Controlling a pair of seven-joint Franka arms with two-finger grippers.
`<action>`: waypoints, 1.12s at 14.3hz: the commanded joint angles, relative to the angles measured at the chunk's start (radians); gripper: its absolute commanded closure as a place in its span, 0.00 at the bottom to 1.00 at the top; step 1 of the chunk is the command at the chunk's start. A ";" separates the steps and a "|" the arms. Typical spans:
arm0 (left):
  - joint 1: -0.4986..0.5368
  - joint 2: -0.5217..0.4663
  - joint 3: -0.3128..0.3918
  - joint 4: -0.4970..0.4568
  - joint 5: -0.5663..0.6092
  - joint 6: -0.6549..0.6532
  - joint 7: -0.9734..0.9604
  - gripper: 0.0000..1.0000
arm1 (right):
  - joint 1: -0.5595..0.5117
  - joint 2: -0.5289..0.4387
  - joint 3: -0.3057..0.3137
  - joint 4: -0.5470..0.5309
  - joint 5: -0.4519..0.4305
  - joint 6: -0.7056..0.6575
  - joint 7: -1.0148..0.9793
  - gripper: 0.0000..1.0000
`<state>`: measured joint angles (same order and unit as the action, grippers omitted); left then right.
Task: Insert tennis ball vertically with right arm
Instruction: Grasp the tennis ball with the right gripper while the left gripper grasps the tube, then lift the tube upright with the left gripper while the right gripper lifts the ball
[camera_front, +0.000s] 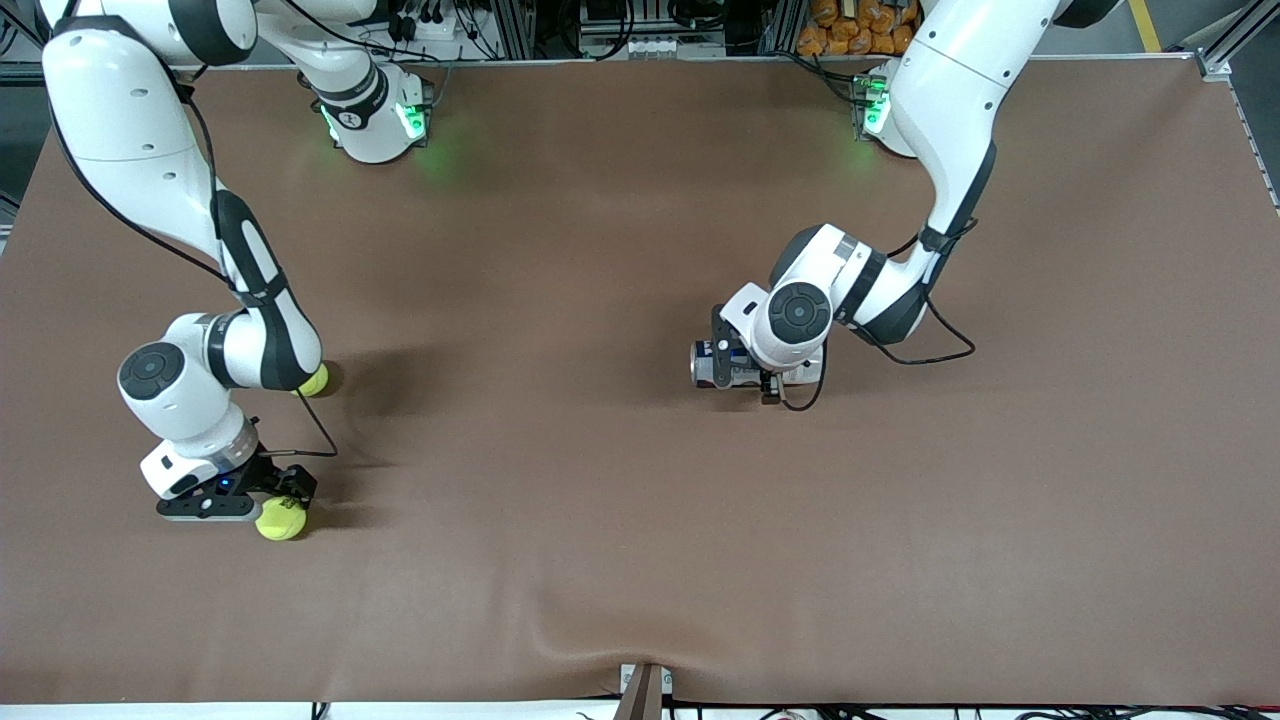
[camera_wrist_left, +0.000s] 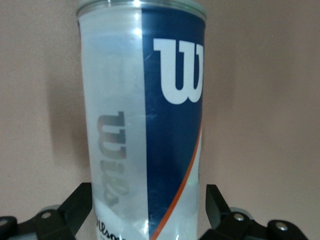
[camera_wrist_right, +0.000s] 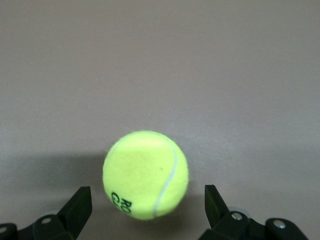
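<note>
The tennis ball should go into the ball can (camera_front: 706, 364), so my right gripper should next grab the ball by its round felt middle (camera_front: 281, 518).
A yellow-green tennis ball (camera_front: 280, 520) lies on the brown table toward the right arm's end, near the front camera. My right gripper (camera_front: 276, 502) is low over it and open. In the right wrist view the ball (camera_wrist_right: 145, 174) sits between the two black fingers (camera_wrist_right: 80, 201) with a gap on each side. A clear and blue Wilson ball can (camera_front: 706, 364) lies on its side mid-table. My left gripper (camera_front: 738, 366) is open and straddles that can (camera_wrist_left: 145, 115), its fingers (camera_wrist_left: 215, 200) at either side.
A second tennis ball (camera_front: 314, 380) rests on the table farther from the front camera, partly hidden by the right arm's elbow. The brown table cover (camera_front: 600, 520) has a ripple near its front edge by a small bracket (camera_front: 645, 690).
</note>
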<state>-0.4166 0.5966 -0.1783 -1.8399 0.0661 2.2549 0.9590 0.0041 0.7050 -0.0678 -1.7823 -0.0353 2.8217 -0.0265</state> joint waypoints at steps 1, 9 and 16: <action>-0.010 0.000 0.003 -0.007 0.031 0.022 -0.023 0.10 | 0.000 0.054 0.009 0.044 0.005 0.053 0.005 0.00; 0.004 -0.041 -0.001 0.004 0.031 0.023 0.003 0.42 | 0.002 0.082 0.009 0.041 -0.005 0.097 -0.007 0.46; 0.044 -0.043 -0.004 0.155 -0.208 -0.003 0.124 0.32 | 0.004 0.071 0.009 0.040 -0.003 0.094 -0.001 0.84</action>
<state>-0.3722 0.5524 -0.1787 -1.7217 -0.0409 2.2732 1.0282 0.0085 0.7709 -0.0602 -1.7567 -0.0351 2.8996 -0.0268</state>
